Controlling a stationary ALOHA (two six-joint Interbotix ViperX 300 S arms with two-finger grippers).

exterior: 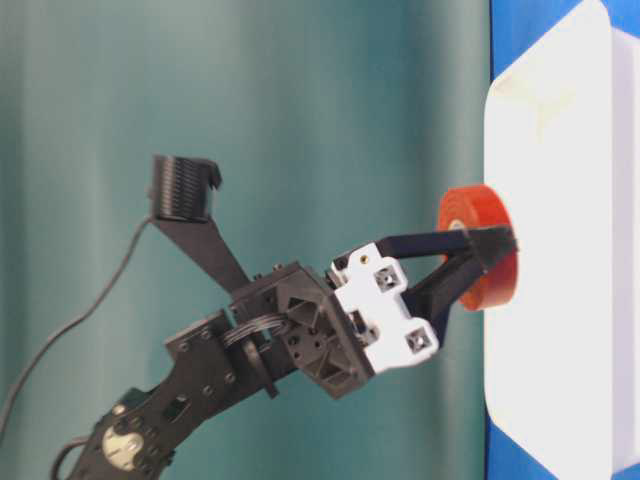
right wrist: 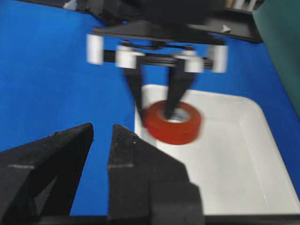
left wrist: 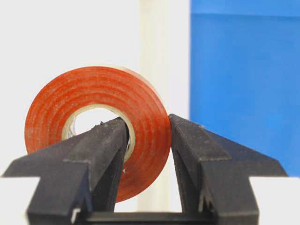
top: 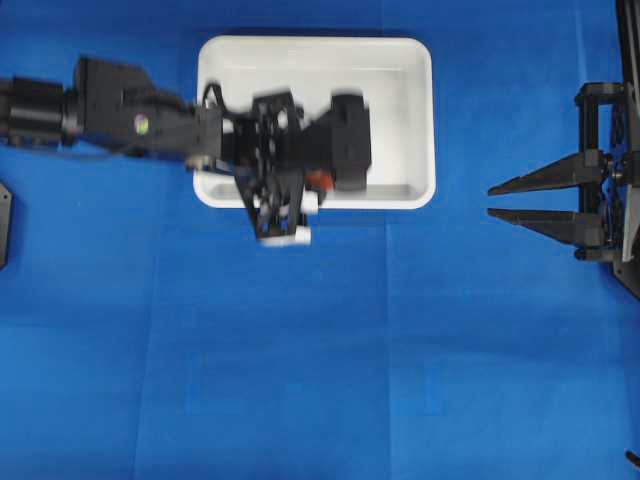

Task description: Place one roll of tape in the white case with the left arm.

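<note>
The roll of tape hangs above the case's rim [top: 385, 200], so it is too early for my left gripper to release it. The roll goes down into the case first.
My left gripper [left wrist: 147, 119] is shut on the roll of tape [left wrist: 61, 108]: one finger goes through its hole and the other presses on its outer wall. The orange-red roll of tape [top: 318, 180] hangs flat over the white case [top: 415, 60], just inside its front rim near its middle. Seen from the right wrist, the roll [right wrist: 173, 133] hangs high over the case floor [right wrist: 234, 164], above the rim; it has no contact with the floor. The left gripper [top: 315, 185] points down from the arm. At the right edge, my right gripper [top: 490, 201] stands open and holds nothing.
Blue cloth [top: 300, 380] covers the table around the case. The left arm's body [top: 120, 115] stretches in from the left across the case's left half. A teal curtain [exterior: 250, 120] fills the background in the table-level view.
</note>
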